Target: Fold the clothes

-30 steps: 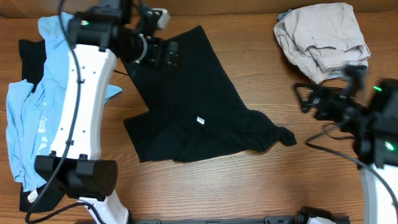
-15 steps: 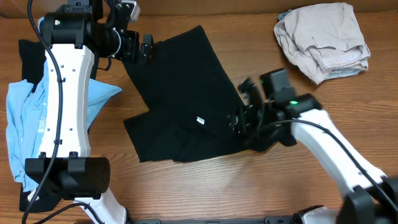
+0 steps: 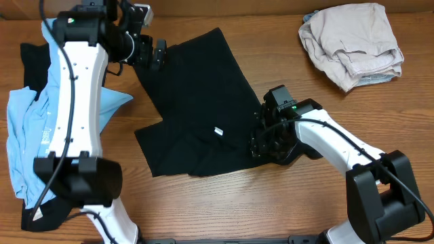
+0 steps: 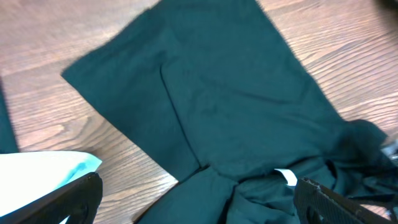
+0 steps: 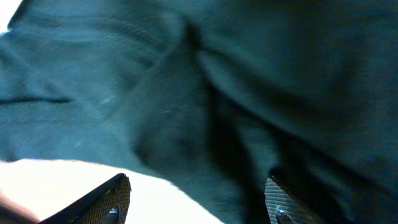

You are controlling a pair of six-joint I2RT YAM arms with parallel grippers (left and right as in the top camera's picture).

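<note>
I need to grab the black shirt's edge away from the shirt's bunched part with my left gripper next, to stretch the shirt out.
The black shirt (image 3: 203,81) lies spread on the wooden table, its small white tag (image 3: 218,131) facing up and its lower right part bunched. My left gripper (image 3: 158,53) hovers open by the shirt's top left edge. In the left wrist view the left gripper (image 4: 199,208) is wide apart above the shirt (image 4: 236,93), with the tag (image 4: 286,177) near the right finger. My right gripper (image 3: 258,144) is down on the bunched right part. In the right wrist view the right gripper (image 5: 196,202) is open, with dark cloth (image 5: 249,74) between its fingers.
A crumpled beige garment (image 3: 352,41) sits at the back right corner. A light blue garment (image 3: 27,135) lies along the left side over another black one (image 3: 30,57), partly under my left arm. Bare wood shows in front of the shirt.
My right arm has swung in from the right and come down on the shirt's bunched right part, its jaws narrowing a little. My left gripper has drawn back slightly toward the upper left.
</note>
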